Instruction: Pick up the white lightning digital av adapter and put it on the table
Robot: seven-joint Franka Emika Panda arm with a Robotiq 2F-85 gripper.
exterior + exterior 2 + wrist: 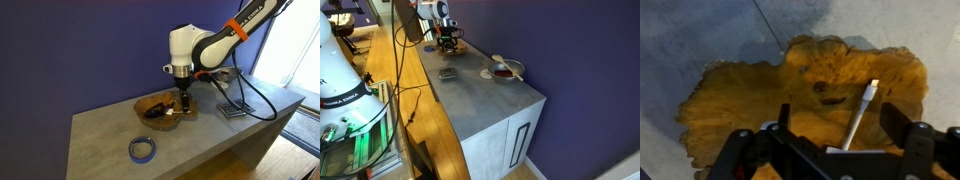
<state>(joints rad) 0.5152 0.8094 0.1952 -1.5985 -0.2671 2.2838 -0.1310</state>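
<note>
The adapter (861, 113) is between my fingers in the wrist view, but an exterior view shows my fingers above it. My gripper should move about 2 cm back toward my base and lower about 1 cm to the adapter before it closes on it.
The white lightning digital av adapter (861, 113) lies in the wooden bowl (750, 95), its thin cable running up and to the right from a white block near the lower edge of the wrist view. My gripper (843, 130) is open, with one finger on each side of the adapter, low over the bowl. In an exterior view the gripper (182, 97) reaches down into the bowl (168, 107) on the grey table (110, 125). The adapter shows there as a small white piece in the bowl. In an exterior view the gripper (446, 42) is small and far away.
A black item (153, 112) lies in the bowl. A blue tape roll (142, 150) sits near the table's front edge, and a grey calculator (233, 108) beside the bowl. A dark flat item (448, 73), a round disc (486, 73) and a round dish (505, 70) lie on the table (490, 100).
</note>
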